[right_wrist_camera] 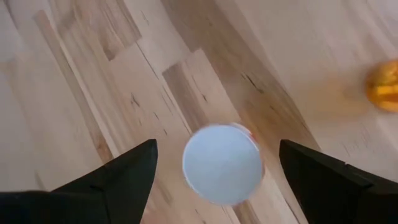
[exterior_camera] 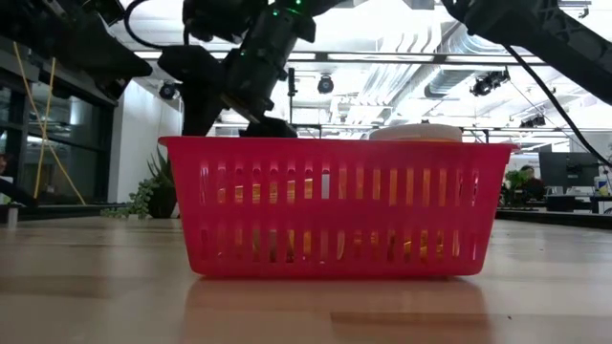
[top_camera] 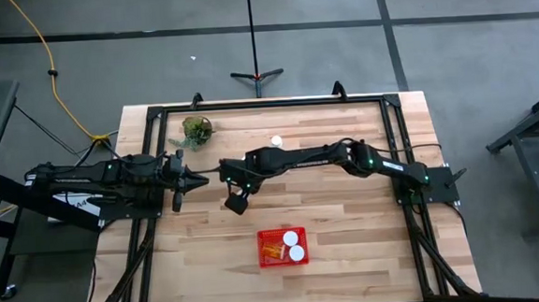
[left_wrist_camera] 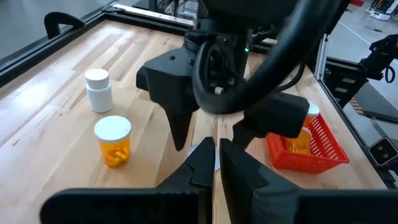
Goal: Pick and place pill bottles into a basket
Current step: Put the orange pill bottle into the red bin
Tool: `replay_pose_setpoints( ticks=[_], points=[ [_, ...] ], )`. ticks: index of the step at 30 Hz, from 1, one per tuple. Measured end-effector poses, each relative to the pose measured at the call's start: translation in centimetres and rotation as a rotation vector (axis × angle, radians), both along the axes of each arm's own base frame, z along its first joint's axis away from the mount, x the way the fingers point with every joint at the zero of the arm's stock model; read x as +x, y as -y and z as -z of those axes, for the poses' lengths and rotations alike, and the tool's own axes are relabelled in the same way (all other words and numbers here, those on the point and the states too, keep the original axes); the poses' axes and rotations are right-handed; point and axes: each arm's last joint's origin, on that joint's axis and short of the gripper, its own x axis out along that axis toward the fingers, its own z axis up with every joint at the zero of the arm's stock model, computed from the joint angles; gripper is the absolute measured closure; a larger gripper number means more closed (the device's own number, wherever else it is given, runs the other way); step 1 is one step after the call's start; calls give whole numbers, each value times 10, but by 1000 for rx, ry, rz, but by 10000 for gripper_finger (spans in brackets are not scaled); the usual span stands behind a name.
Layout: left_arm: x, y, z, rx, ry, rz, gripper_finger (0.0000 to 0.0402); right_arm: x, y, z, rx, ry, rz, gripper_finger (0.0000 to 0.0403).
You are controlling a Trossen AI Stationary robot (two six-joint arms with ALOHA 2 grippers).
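Observation:
My right gripper's fingers are still above the white cap [right_wrist_camera: 223, 163], so it is too early to close. My right gripper moves down next, then closes on the cap.
My right gripper [right_wrist_camera: 217, 144] is open and points down over an upright pill bottle, whose round white cap [right_wrist_camera: 222, 165] lies between the two fingers without touching them. In the high view this gripper [top_camera: 235, 195] is left of the table's middle. My left gripper [left_wrist_camera: 216, 158] is slightly open and empty, just to the left of the right gripper, pointing at it. A whitish bottle [left_wrist_camera: 98, 90] and an orange bottle [left_wrist_camera: 114, 142] stand upright on the table toward the far side. The red basket [top_camera: 283, 247] near the front edge holds bottles: two white caps [top_camera: 294, 245] and orange [top_camera: 273, 252] show.
A small green plant [top_camera: 196, 130] stands at the far left of the table. A white cap [top_camera: 275, 141] shows beyond the right arm. The same upright orange bottle [right_wrist_camera: 382, 87] shows at the edge of the right wrist view. The basket [exterior_camera: 335, 205] fills the low view.

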Motion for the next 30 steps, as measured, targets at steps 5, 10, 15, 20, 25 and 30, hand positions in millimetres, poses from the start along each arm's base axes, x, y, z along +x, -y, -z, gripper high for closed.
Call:
replay_pose_setpoints(
  ticks=[5, 10, 15, 20, 25, 30],
  points=[
    [0, 0, 0, 0, 0, 0, 341, 0, 0, 8, 4, -26, -1, 75],
    [0, 0, 0, 0, -1, 1, 341, 2, 0, 16, 8, -45, -3, 75],
    [0, 0, 1, 0, -13, 0, 341, 4, 0, 23, 17, -49, -8, 75],
    [0, 0, 1, 0, -14, 0, 341, 5, -1, 29, 23, -58, -11, 75],
    [0, 0, 1, 1, -13, 0, 341, 6, -1, 32, 25, -56, -13, 78],
    [0, 0, 1, 1, -10, 0, 341, 7, 0, 31, 12, -52, -6, 97]
  ],
)
